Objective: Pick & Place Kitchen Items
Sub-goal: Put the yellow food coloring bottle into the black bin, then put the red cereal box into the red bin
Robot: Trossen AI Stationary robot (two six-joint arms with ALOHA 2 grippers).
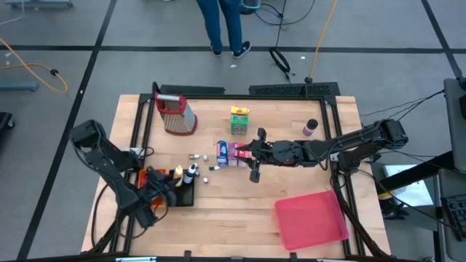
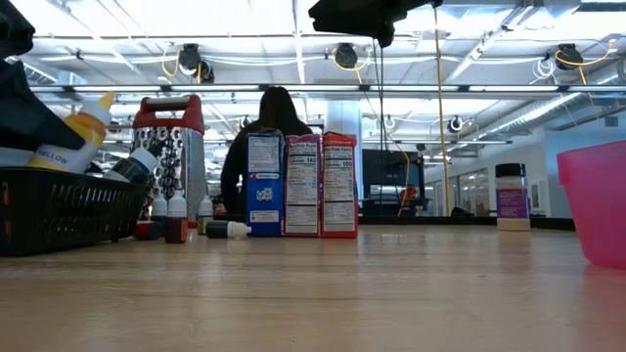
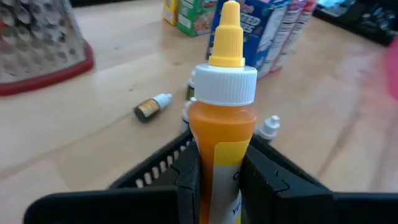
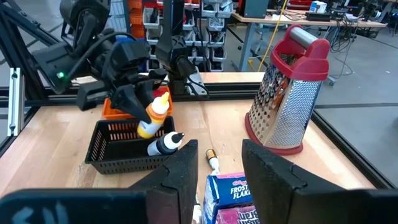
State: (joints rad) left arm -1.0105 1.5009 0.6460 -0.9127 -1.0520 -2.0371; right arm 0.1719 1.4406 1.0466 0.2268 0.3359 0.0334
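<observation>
The yellow bottle, down inside the rim of the black basket (image 1: 186, 198), would stay; my left gripper should open its fingers.
My left gripper (image 3: 217, 167) is over the black mesh basket (image 4: 118, 149) at the table's left and is shut on a yellow bottle (image 3: 222, 118) with a white cap and a yellow nozzle. A dark bottle with a white cap (image 4: 165, 144) lies in the basket. My right gripper (image 4: 217, 163) is open and hangs above the blue carton (image 2: 264, 183), the pink carton (image 2: 302, 184) and the red carton (image 2: 339, 184), which stand upright mid-table. A green carton (image 1: 239, 120) and a yellow carton stand farther back. Little bottles (image 1: 194, 157) lie on the table between the basket and the cartons. My left gripper pinches the yellow bottle by its body (image 3: 225, 155) below the white cap, one finger (image 3: 186, 177) on each side, lying across the bottle. The bottle is tilted with its nozzle (image 4: 163, 98) upward over the basket. Whether its lower end rests in the basket is hidden.
A metal grater with a red top (image 1: 175, 114) stands at the far left of the table. A pink bin (image 1: 309, 218) sits at the near right. A small black-lidded jar (image 1: 311, 127) with a purple label stands at the far right. A person's legs (image 1: 222, 25) show beyond the far edge.
</observation>
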